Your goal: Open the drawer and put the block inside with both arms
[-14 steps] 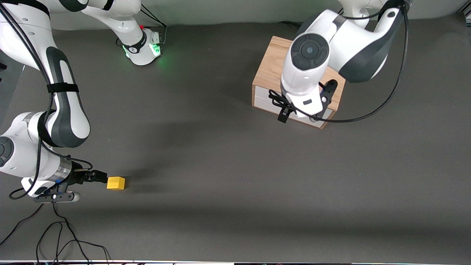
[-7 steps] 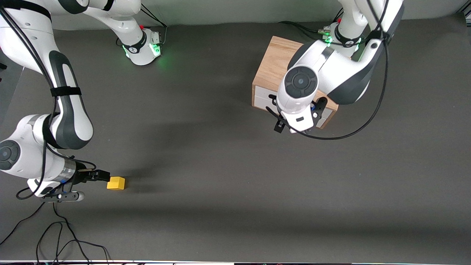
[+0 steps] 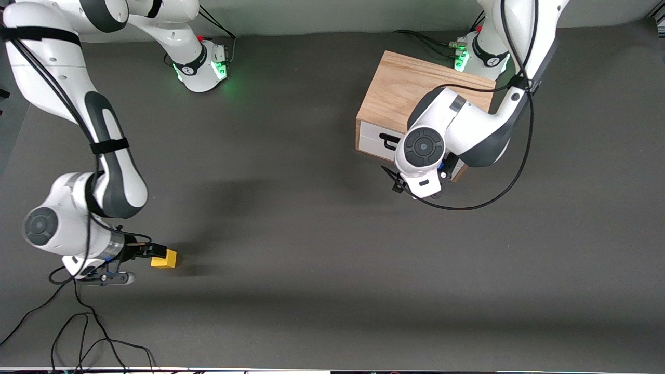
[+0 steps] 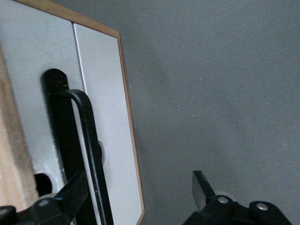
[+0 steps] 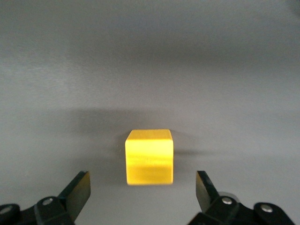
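I will next grab the yellow block by its body (image 3: 163,259) with my right gripper, to place it inside the drawer (image 3: 375,136).
The yellow block (image 3: 164,258) lies on the dark table near the right arm's end. My right gripper (image 3: 156,252) is open and low at the block's side. In the right wrist view the block (image 5: 149,156) sits just ahead of the open gripper (image 5: 142,187), between the lines of its fingers and apart from them. The oak cabinet (image 3: 415,85) has a shut white drawer (image 3: 375,136) with a black handle (image 3: 387,138). My left arm's wrist (image 3: 423,156) hangs in front of the drawer. In the left wrist view the open gripper (image 4: 138,190) has one finger (image 4: 72,194) beside the handle (image 4: 89,136), gripping nothing.
Black cables (image 3: 88,332) trail on the table by the right arm, nearer to the front camera. The green-lit arm bases (image 3: 205,67) stand along the table's back edge. Bare dark table lies between the block and the cabinet.
My left arm has come down off the cabinet top to the front of the drawer. My right gripper has slid closer to the block, which has not moved.
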Robot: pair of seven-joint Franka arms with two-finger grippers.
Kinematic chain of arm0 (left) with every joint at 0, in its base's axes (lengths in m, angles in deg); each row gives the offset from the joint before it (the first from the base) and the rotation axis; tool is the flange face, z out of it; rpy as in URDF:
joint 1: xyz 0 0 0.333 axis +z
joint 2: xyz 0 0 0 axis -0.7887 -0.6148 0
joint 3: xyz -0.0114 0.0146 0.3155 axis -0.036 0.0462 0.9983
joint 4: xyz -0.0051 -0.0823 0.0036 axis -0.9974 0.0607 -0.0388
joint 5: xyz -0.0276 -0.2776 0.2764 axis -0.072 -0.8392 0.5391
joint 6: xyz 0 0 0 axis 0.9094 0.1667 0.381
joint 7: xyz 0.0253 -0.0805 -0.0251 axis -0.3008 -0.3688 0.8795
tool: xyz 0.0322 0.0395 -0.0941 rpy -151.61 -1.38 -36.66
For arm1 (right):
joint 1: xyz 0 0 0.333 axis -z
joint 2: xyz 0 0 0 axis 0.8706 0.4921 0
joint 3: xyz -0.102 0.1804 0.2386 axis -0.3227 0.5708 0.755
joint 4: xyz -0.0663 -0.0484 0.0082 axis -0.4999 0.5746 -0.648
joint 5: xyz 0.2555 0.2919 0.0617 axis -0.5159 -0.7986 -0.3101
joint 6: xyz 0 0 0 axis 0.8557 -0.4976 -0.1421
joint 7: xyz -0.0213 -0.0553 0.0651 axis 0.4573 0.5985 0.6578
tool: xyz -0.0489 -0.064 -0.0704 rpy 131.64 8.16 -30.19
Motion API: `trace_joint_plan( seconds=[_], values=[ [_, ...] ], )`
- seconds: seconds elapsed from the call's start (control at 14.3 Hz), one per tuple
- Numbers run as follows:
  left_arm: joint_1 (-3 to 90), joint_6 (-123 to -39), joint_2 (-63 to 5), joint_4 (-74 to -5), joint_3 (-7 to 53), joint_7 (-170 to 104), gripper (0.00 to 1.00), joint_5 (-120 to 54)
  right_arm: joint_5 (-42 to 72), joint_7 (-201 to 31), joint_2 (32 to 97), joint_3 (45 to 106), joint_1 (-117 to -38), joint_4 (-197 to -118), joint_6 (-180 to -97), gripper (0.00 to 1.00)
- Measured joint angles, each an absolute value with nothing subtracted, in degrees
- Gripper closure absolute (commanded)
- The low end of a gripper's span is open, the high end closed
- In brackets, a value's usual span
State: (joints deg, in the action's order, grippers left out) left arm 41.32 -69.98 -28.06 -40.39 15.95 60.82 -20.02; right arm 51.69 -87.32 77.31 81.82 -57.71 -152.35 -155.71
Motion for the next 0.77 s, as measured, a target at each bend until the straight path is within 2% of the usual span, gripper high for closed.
trace_joint_plan(
  seconds=[0.14, 0.21, 0.28, 0.35, 0.77],
  values=[
    [41.3, -71.3, -28.1, -42.0, 15.9, 60.8, 0.0, -20.0, 51.7, -87.3, 79.0, 81.8, -57.7, -154.0, -159.5, 0.0],
    [41.3, -71.7, -28.1, -42.6, 15.9, 60.8, 0.0, -20.0, 51.7, -87.3, 79.8, 81.8, -57.7, -154.3, -160.7, 0.06],
    [41.3, -72.0, -28.1, -43.3, 15.9, 60.8, 0.0, -20.0, 51.7, -87.3, 80.6, 81.8, -57.7, -154.4, -161.3, 0.58],
    [41.3, -72.1, -28.2, -43.8, 15.9, 60.8, 0.0, -20.0, 51.7, -87.2, 81.0, 81.8, -57.7, -154.4, -161.7, 1.0],
    [41.3, -73.0, -28.9, -44.7, 15.9, 60.8, 0.0, -20.0, 51.7, -86.2, 79.3, 81.7, -57.6, -153.1, -159.1, 1.0]
  ],
)
